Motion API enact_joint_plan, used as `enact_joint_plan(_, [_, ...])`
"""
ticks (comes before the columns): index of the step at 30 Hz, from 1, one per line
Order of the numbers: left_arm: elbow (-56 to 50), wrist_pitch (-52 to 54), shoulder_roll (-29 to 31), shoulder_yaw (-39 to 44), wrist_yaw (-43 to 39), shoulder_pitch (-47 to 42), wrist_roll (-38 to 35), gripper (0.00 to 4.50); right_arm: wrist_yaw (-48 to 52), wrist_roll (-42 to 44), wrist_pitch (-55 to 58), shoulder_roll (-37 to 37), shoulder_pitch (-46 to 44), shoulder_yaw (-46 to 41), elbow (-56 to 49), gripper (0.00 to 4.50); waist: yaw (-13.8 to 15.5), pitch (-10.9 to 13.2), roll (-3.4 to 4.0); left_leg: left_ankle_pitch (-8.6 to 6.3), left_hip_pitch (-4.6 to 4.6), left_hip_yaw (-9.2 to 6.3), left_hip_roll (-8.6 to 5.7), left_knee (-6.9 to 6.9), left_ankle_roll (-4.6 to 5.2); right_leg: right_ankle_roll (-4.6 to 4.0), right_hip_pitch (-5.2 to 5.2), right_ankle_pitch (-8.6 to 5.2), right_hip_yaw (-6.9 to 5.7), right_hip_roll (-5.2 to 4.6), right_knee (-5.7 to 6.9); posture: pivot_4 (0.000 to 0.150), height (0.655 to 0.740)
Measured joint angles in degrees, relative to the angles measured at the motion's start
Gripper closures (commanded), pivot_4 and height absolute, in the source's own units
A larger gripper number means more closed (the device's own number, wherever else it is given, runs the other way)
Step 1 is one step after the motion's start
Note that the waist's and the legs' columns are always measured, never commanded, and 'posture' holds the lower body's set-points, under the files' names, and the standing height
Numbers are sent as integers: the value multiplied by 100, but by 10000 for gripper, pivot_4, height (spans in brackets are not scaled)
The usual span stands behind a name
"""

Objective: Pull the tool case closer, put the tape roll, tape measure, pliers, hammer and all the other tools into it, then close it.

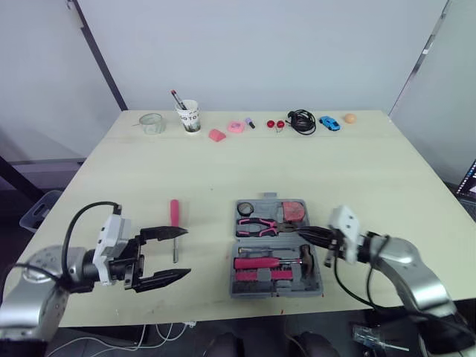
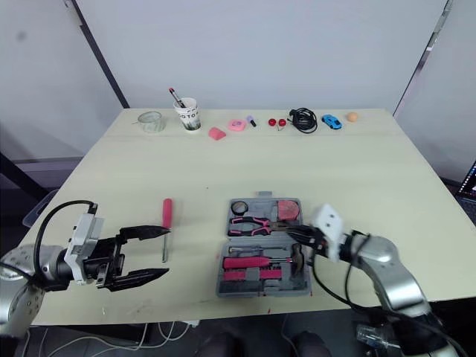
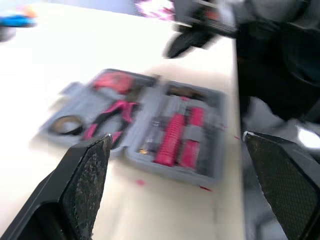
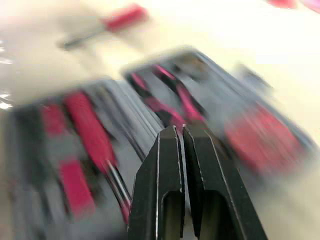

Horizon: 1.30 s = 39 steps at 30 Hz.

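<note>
The screwdriver is long and has a thin metal shaft (image 1: 175, 246), so the robot's left gripper needs to take it near its middle next, by the pink handle's shaft end (image 1: 175, 222), to pick it up.
The grey tool case (image 1: 277, 291) lies open near the table's front edge. It holds a black tape roll (image 1: 245, 207), a red tape measure (image 1: 292, 211), pink pliers (image 1: 256, 225) and a pink-handled hammer (image 1: 269, 262). A red-handled screwdriver (image 1: 174, 222) lies on the table to the left of the case. My left gripper (image 1: 188, 251) is open and empty, just beside the screwdriver's tip and left of the case. My right gripper (image 1: 301, 236) is shut with nothing in it, hovering over the case's right side near the hinge line.
Along the table's far edge stand a glass jar (image 1: 152, 123), a paper cup with a pen (image 1: 190, 117), pink bits (image 1: 216, 135), a black cable coil (image 1: 301, 120), a blue toy car (image 1: 329, 123) and an orange ball (image 1: 349, 117).
</note>
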Motion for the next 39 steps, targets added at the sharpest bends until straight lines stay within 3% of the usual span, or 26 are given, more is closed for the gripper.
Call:
enact_joint_plan(8, [-260,171,-831,476,1427,533,162,0,-627,227,-581,119,894,-1132,73,43105,-38,-2,-1,0,11,-2,1,-3,0,-1,2,0,8,3,5,1500,7400])
enact_joint_plan(11, [-274,125,-1200,518,1827,897,326,0,-719,366,-740,190,1299,-1386,75,35139,-35,-4,-2,-1,9,-2,0,-3,0,-2,2,0,11,1,0,1500,7400])
enact_joint_plan(14, [-319,72,-1523,595,2295,1251,533,0,-876,574,-833,398,1698,-1682,63,18704,-26,-7,-7,0,12,-7,3,-1,1,-22,2,-11,12,0,2,1500,7400])
enact_joint_plan(19, [-261,-103,-1868,856,2798,1419,697,0,-1150,678,-1147,754,2142,-1998,95,1672,-25,-21,-5,-2,16,-13,4,-4,1,-23,2,-13,18,-2,3,1500,7400])
enact_joint_plan(20, [-166,-141,-1932,936,2873,1476,706,0,-1232,713,-1224,829,2236,-2118,136,171,-29,-21,-6,-2,16,-13,4,-5,1,-23,2,-13,19,-2,1,1500,7400])
enact_joint_plan(26, [52,-220,-2030,1038,2973,1523,725,0,-1507,791,-1396,943,2331,-2408,434,171,-37,-28,-2,-2,24,-13,11,-4,1,-23,2,-13,22,-6,2,1500,7400])
enact_joint_plan(34, [116,-227,-2030,1018,3028,1427,802,0,-1583,733,-1270,828,2365,-2170,-27,171,-37,-33,3,-2,22,-12,13,-5,1,-24,2,-13,24,-7,2,1500,7400])
enact_joint_plan(39, [-276,28,-2503,868,3923,1225,947,0,-1110,835,-968,372,2180,-1660,-589,171,-31,-37,0,-2,21,-12,10,-4,2,-22,3,-11,25,-13,3,1500,7400])
